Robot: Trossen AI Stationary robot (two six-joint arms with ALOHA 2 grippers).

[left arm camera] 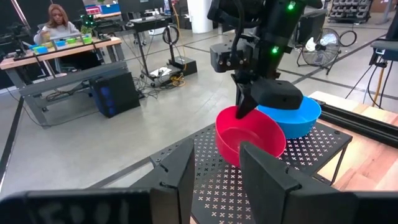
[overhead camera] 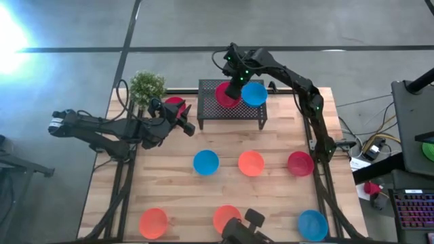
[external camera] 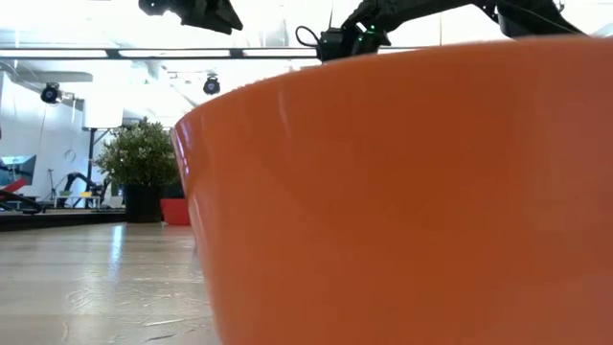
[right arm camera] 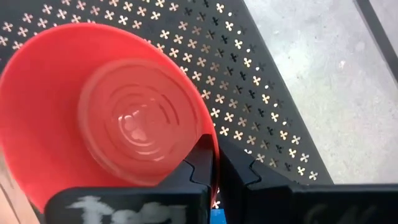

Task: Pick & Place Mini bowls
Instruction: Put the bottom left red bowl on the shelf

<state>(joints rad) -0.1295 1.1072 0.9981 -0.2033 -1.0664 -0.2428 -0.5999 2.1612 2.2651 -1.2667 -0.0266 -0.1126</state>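
Note:
My right gripper releases the bowl next, since the crimson bowl's base (overhead camera: 226, 97) sits low over the black mesh rack's top (overhead camera: 208, 107) and the bowl would rest there.
A crimson mini bowl (left arm camera: 249, 138) is at the black mesh rack's (overhead camera: 230, 112) top, beside a blue mini bowl (overhead camera: 255, 93) that rests on the rack. My right gripper (overhead camera: 232, 88) is shut on the crimson bowl. My left gripper (overhead camera: 184, 119) hovers open left of the rack, holding nothing, above another crimson bowl (overhead camera: 174, 102). Several more mini bowls stand on the table: blue (overhead camera: 206, 162), orange (overhead camera: 251, 163), crimson (overhead camera: 300, 163), orange (overhead camera: 153, 223), orange (overhead camera: 226, 217), blue (overhead camera: 312, 224). My right gripper pinches the crimson bowl's rim (right arm camera: 214, 149), on the side facing the blue bowl. One finger (right arm camera: 200, 167) is inside the bowl and the other (right arm camera: 241, 171) outside. The fingers come from above, slanting down. The bowl is tilted over the rack top; whether its bottom touches the rack I cannot tell.
A small green potted plant (overhead camera: 146, 87) stands at the table's far left corner. In the low view an orange bowl (external camera: 402, 192) right at the camera fills most of the picture. A person sits at a desk (left arm camera: 59, 25) in the room beyond.

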